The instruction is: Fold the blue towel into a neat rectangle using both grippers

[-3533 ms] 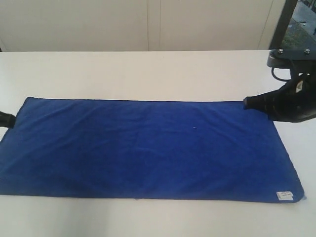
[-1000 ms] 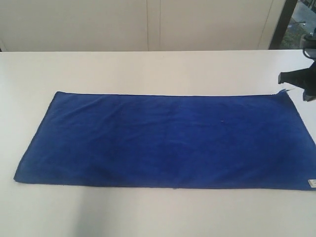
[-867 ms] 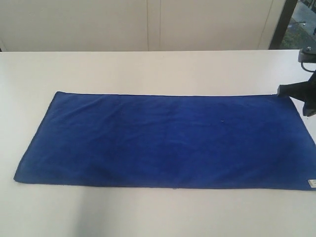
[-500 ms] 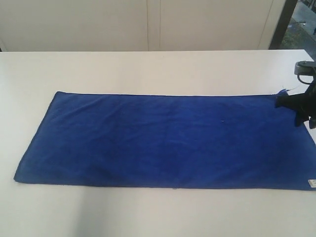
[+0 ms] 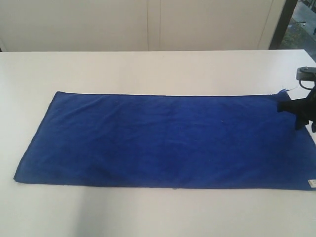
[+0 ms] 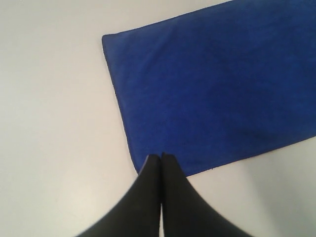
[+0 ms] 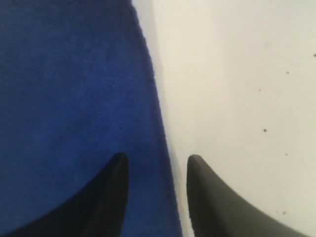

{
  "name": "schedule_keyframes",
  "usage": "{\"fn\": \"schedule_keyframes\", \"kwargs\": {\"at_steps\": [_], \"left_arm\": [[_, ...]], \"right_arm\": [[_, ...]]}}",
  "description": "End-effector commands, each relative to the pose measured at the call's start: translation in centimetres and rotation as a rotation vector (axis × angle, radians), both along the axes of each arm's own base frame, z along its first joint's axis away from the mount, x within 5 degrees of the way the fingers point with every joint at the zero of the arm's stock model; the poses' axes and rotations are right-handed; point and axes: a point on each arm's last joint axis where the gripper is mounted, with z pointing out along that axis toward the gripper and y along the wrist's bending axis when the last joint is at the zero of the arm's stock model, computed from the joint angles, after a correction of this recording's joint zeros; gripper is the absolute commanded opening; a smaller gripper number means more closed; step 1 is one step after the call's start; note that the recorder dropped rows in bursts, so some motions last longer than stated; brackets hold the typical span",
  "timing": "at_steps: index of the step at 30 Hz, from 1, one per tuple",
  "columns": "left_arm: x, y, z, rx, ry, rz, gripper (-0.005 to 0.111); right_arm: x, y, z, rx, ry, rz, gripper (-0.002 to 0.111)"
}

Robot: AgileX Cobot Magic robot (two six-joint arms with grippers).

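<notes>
The towel (image 5: 163,140) lies flat on the tabletop, so my right gripper should next grab its short edge near the loose thread to fold it.
The blue towel (image 5: 163,140) lies flat on the white table (image 5: 148,69) as a long rectangle; a loose thread (image 5: 283,91) sticks out at its far right corner. My right gripper (image 5: 285,107) sits at that corner, open. In the right wrist view the right gripper (image 7: 155,160) straddles the towel (image 7: 74,89) edge, one finger (image 7: 111,187) over cloth, the other (image 7: 207,197) over bare table. My left gripper (image 6: 161,157) is shut and empty, high above the table. It is out of the exterior view.
A small white label (image 5: 311,183) marks the towel's near right corner, close to the frame's edge. A pale wall (image 5: 148,24) runs behind the table and a dark post (image 5: 284,22) stands at the back right. Bare table surrounds the towel.
The towel has slid to the right and the left gripper has left the exterior view. In the last second the right gripper settled at the far right corner and opened its jaws.
</notes>
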Motion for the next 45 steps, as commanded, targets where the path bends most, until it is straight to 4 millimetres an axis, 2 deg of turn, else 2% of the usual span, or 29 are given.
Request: {"fn": "schedule_keyframes", "kwargs": {"at_steps": [1,8,15,18,22,27,31,41,45], "left_arm": [[-0.2,0.0,0.2,-0.011,-0.001,0.000,0.000],[-0.2,0.0,0.2,-0.011,-0.001,0.000,0.000],[-0.2,0.0,0.2,-0.011,-0.001,0.000,0.000],[-0.2,0.0,0.2,-0.011,-0.001,0.000,0.000],[-0.2,0.0,0.2,-0.011,-0.001,0.000,0.000],[-0.2,0.0,0.2,-0.011,-0.001,0.000,0.000],[-0.2,0.0,0.2,-0.011,-0.001,0.000,0.000],[-0.2,0.0,0.2,-0.011,-0.001,0.000,0.000],[-0.2,0.0,0.2,-0.011,-0.001,0.000,0.000]], "right_arm": [[-0.2,-0.4,0.0,0.002,-0.003,-0.004,0.038],[-0.2,-0.1,-1.5,0.050,0.040,-0.005,0.038],[-0.2,0.2,-1.6,0.086,0.042,0.007,0.038],[-0.3,0.2,-1.7,0.089,0.054,0.009,0.027],[-0.3,0.2,-1.8,0.091,0.059,0.008,0.001],[-0.4,0.1,-1.5,0.091,0.055,0.003,0.000],[-0.6,-0.3,-0.3,0.084,0.030,-0.012,0.000],[-1.4,-4.2,5.0,-0.028,-0.035,-0.101,0.000],[-1.6,-5.0,6.9,-0.099,-0.064,-0.129,0.000]]}}
